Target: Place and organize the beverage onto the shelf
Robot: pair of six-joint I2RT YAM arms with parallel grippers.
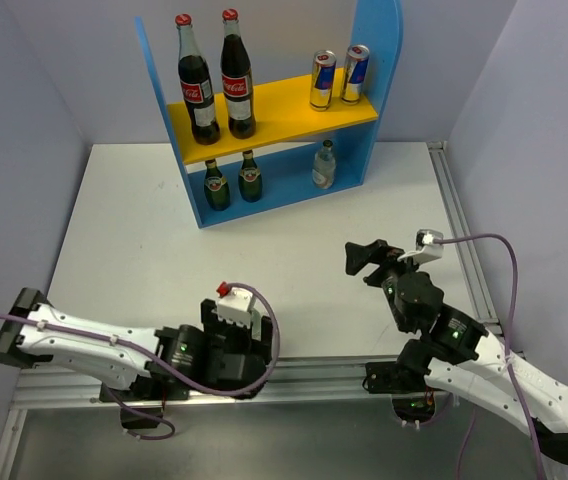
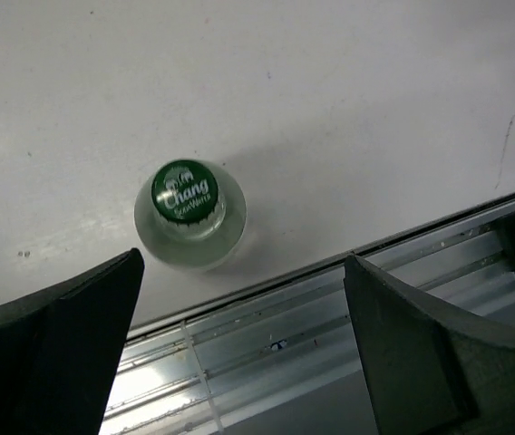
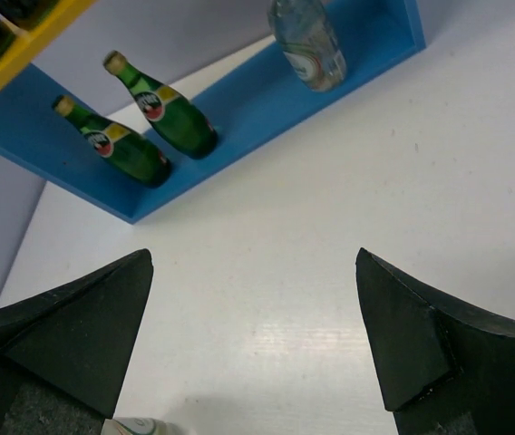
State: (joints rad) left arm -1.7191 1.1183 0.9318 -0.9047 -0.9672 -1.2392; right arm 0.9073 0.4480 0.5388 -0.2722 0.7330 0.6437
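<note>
My left gripper grabs the second clear bottle by its body beneath the cap (image 2: 192, 252) next, since the bottle's base stays free to rest on the shelf.
The shelf (image 1: 382, 60) holds two cola bottles (image 1: 198, 85) on the left of its yellow board and two slim cans (image 1: 338, 75) on the right. A clear bottle (image 1: 324, 165) stands on the blue base at the right, also in the right wrist view (image 3: 307, 41). Another clear green-capped bottle (image 2: 189, 213) stands upright by the table's near edge. It is just ahead of my open left gripper (image 2: 244, 260), nearer the left finger and not between the jaws. My right gripper (image 1: 364, 262) hangs open and empty over the table (image 3: 254, 254), facing the shelf.
Two green glass bottles (image 1: 229, 182) stand on the left of the shelf's base (image 3: 140, 149). A metal rail (image 2: 330, 317) runs along the table's near edge under the left gripper. Blue-grey walls close in the sides and back. A small pale thing (image 3: 135, 426) shows at the right wrist view's bottom edge.
</note>
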